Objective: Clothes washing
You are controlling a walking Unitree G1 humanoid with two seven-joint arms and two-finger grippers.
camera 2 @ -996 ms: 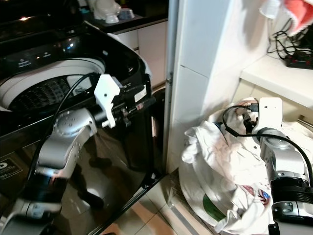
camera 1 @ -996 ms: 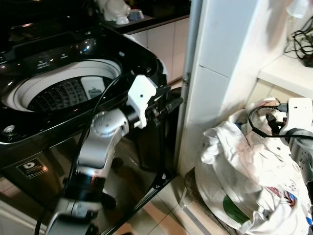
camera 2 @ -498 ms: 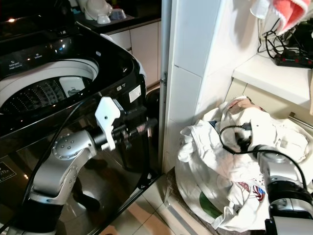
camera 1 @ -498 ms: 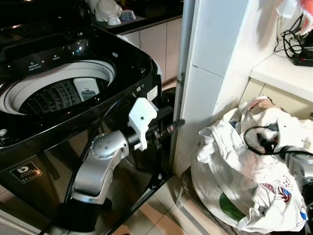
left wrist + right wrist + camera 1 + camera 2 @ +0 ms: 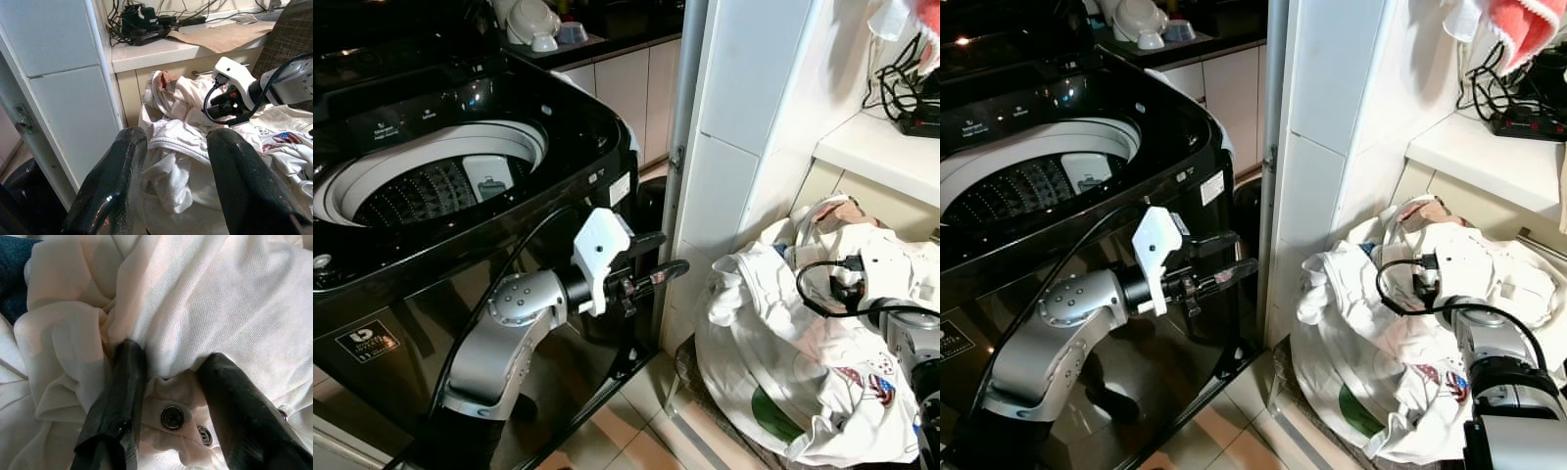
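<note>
The laundry needs to get into the washer (image 5: 440, 181), so my right gripper should next grab the fold of the white shirt beside the snap buttons.
A black top-loading washing machine (image 5: 570, 125) stands on the left, its lid up and its drum (image 5: 421, 191) showing. On the right a heap of white clothes (image 5: 773, 333) lies in a basket. My left gripper (image 5: 668, 253) is open in front of the washer's side, its fingers (image 5: 117, 176) pointing at the heap. My right gripper (image 5: 171, 362) is down in the heap. It is open, with one finger on each side of a fold of a white shirt (image 5: 210, 298) with snap buttons. A dark blue garment (image 5: 12, 274) lies beside that shirt.
A white tiled pillar (image 5: 744, 117) stands between the washer and the heap, with a dark bin (image 5: 651, 196) in the gap. A shelf (image 5: 891, 147) above the heap carries a power strip and cables (image 5: 906, 93). A red towel (image 5: 1528, 24) hangs above. Tiled floor (image 5: 646, 441) lies in front.
My head view has shifted. The left arm has come down a little in front of the washer's side. The right wrist has sunk lower into the clothes.
</note>
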